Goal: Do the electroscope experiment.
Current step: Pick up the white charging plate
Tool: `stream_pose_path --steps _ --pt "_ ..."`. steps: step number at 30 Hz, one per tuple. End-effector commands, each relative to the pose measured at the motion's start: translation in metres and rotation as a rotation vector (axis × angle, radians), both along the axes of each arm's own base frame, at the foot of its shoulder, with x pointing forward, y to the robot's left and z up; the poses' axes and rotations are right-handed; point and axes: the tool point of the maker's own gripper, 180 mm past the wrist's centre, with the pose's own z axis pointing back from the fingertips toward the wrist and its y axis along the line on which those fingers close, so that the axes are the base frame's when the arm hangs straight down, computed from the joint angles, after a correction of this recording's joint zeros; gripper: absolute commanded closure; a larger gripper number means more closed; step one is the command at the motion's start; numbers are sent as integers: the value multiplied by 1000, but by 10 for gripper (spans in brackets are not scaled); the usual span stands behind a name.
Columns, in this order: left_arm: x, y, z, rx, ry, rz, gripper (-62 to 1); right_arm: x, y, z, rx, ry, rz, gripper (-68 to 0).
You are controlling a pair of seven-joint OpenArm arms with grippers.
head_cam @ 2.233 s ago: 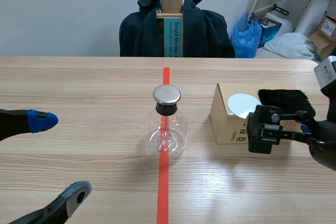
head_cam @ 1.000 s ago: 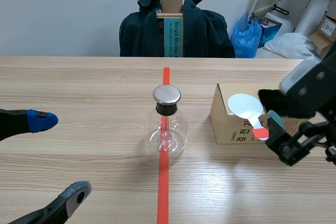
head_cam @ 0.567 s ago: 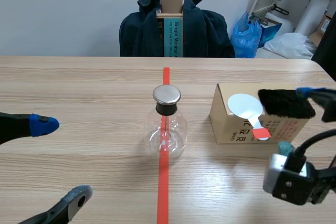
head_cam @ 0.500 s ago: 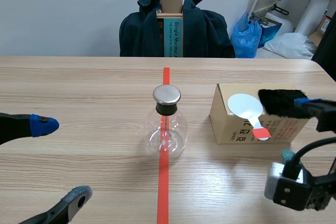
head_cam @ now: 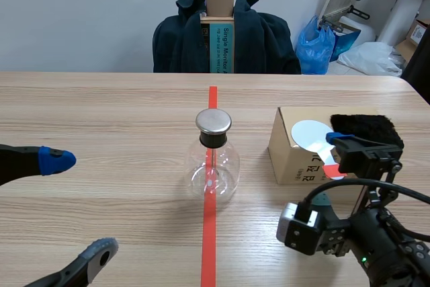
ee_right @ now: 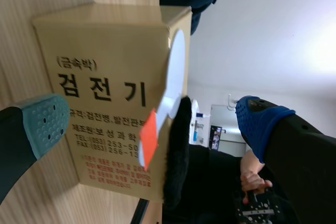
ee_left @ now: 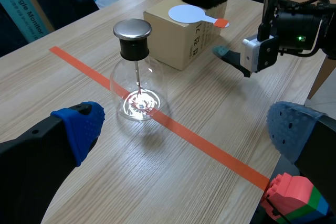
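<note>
My right gripper is to grab the paddle next by its orange handle (head_cam: 334,170), which sticks out past the edge of the box, because the white disc rests against the box (head_cam: 311,136).
The electroscope, a clear glass flask (head_cam: 212,165) with a metal cap (head_cam: 213,121), stands on the red tape line, seen too as the flask (ee_left: 137,80). Right of it sits a cardboard box (head_cam: 290,159) with a white disc paddle (head_cam: 310,132) and black fur (head_cam: 366,128) on top. My right gripper (head_cam: 331,169) is open and turned on its side. Its blue fingertip is over the paddle's orange handle (ee_right: 148,137) and its green one is low before the box (ee_right: 105,77). My left gripper (head_cam: 77,204) hangs open at the near left, well away from the flask.
A chair draped with a dark jacket (head_cam: 225,31) and holding a tall carton stands behind the table. Bags and boxes (head_cam: 322,42) lie past the far right corner. A small coloured brick (ee_left: 291,200) shows by my left gripper's finger.
My right arm dropped from over the box to the near right and rolled its gripper sideways, fingers now straddling the box's front. The left arm, flask, paddle and fur stayed put.
</note>
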Motion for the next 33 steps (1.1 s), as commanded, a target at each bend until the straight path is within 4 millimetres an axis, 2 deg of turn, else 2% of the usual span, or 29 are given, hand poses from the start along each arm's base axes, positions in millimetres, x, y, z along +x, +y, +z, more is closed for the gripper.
stream_pose_path --steps 1,9,19,22,25,33 --pt "0 -3 5 -29 -8 2 -623 6 -5 12 -4 -41 -8 -679" --pt "0 -3 5 -29 -8 2 -623 8 -16 12 -15 -42 -68 -679" --pt "0 -3 5 -29 -8 2 -623 8 -15 12 -27 -45 -61 -676" --pt "0 -3 5 -29 -8 2 -623 8 -15 12 -27 -45 -61 -594" --pt "0 -3 5 -29 -8 2 -623 8 -15 12 -27 -45 -61 -480" --pt "0 -3 5 -29 -8 2 -623 8 -15 12 -28 -45 -60 -63"
